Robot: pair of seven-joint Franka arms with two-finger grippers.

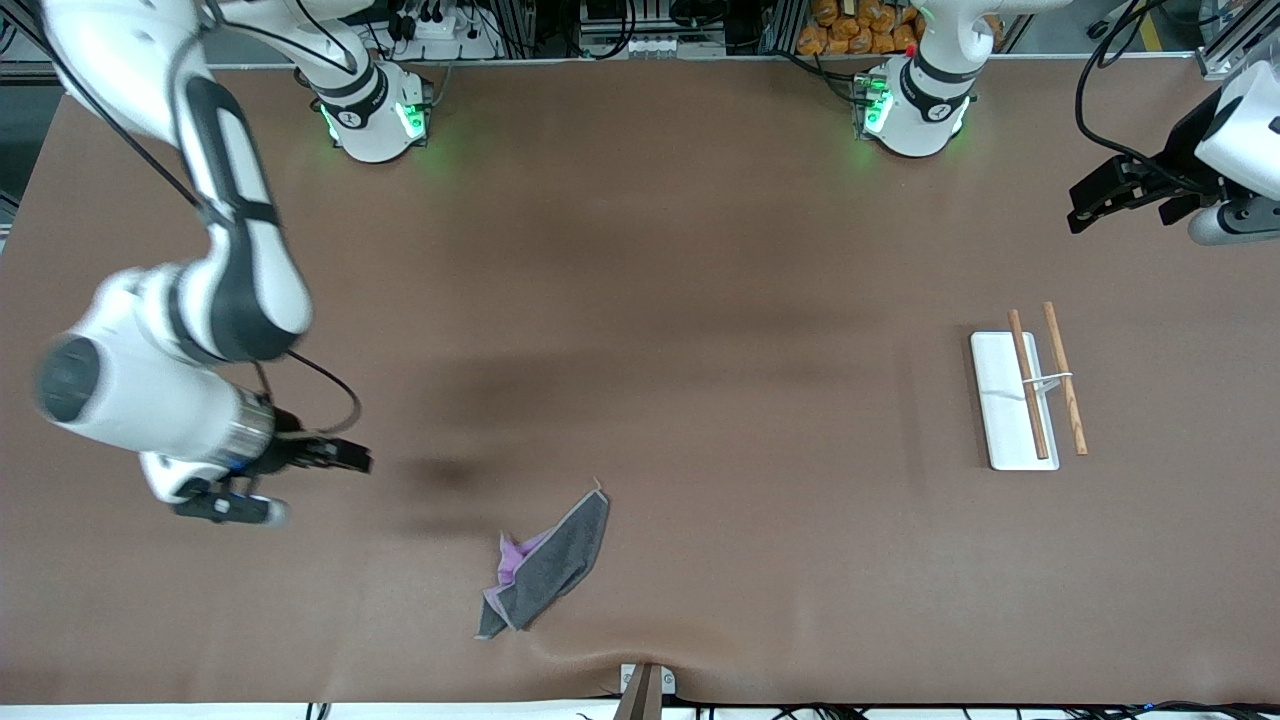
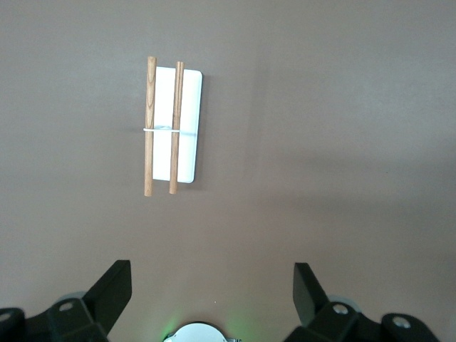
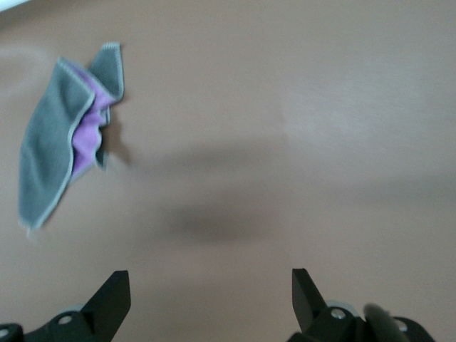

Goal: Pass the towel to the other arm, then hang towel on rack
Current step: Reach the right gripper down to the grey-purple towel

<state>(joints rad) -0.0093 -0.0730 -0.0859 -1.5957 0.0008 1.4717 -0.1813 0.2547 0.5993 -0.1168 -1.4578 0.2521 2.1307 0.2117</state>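
I need to grab the towel by its grey corner [image 1: 491,624] with my right gripper next, to pass it to the other arm [image 1: 1182,180].
The towel [image 1: 545,572] lies crumpled on the table near the front edge, dark grey face up with purple showing at a fold. It also shows in the right wrist view [image 3: 60,139]. My right gripper [image 1: 312,485] hovers open and empty over the table, beside the towel toward the right arm's end; its jaws [image 3: 210,296] stand wide apart. The rack [image 1: 1018,400], a white plate with two brown rods and a wire bracket, stands toward the left arm's end. It shows in the left wrist view [image 2: 174,125]. My left gripper [image 1: 1085,205] waits open and empty [image 2: 212,288], high up.
A brown mat [image 1: 700,300] covers the table. A small metal clamp [image 1: 645,685] sits at the front edge, close to the towel. The two arm bases [image 1: 375,115] [image 1: 915,110] stand along the table's back edge.
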